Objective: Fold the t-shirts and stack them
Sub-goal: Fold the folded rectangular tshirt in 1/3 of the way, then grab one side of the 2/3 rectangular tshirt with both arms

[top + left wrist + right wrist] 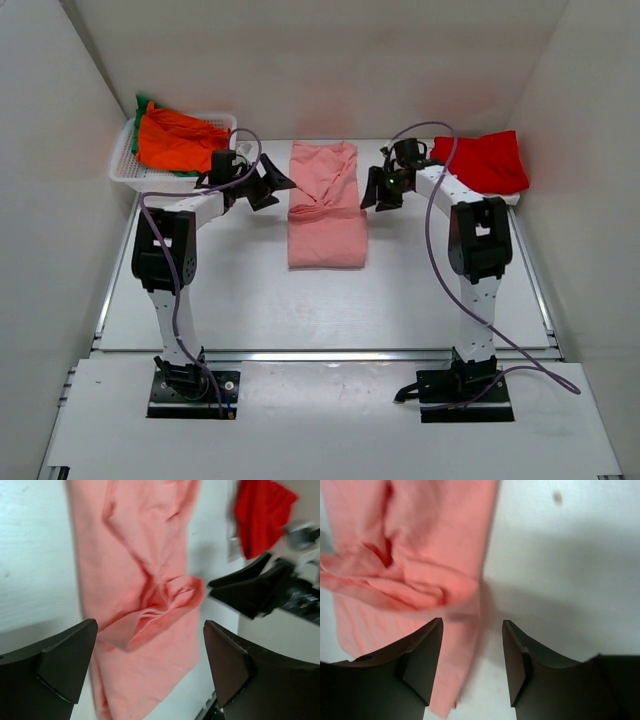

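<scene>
The salmon-pink t-shirt's near end should fold evenly over the t-shirt. For that, my right gripper needs to grab the t-shirt's near-end corner next, opposite my left gripper.
The salmon-pink t-shirt (326, 205) lies on the table's middle as a long narrow strip, with a loose bunched fold across its middle (160, 607). My left gripper (268, 185) is open and empty, just left of the shirt. My right gripper (376, 190) is open and empty at the shirt's right edge (470, 645). The red t-shirt (482, 160) lies at the back right and also shows in the left wrist view (261, 512). The orange t-shirt (178, 140) lies over the green one (141, 108) in the basket.
A white latticed basket (128, 172) stands at the back left. White walls close in the table on the left, back and right. Each arm's purple cable (432, 250) loops beside it.
</scene>
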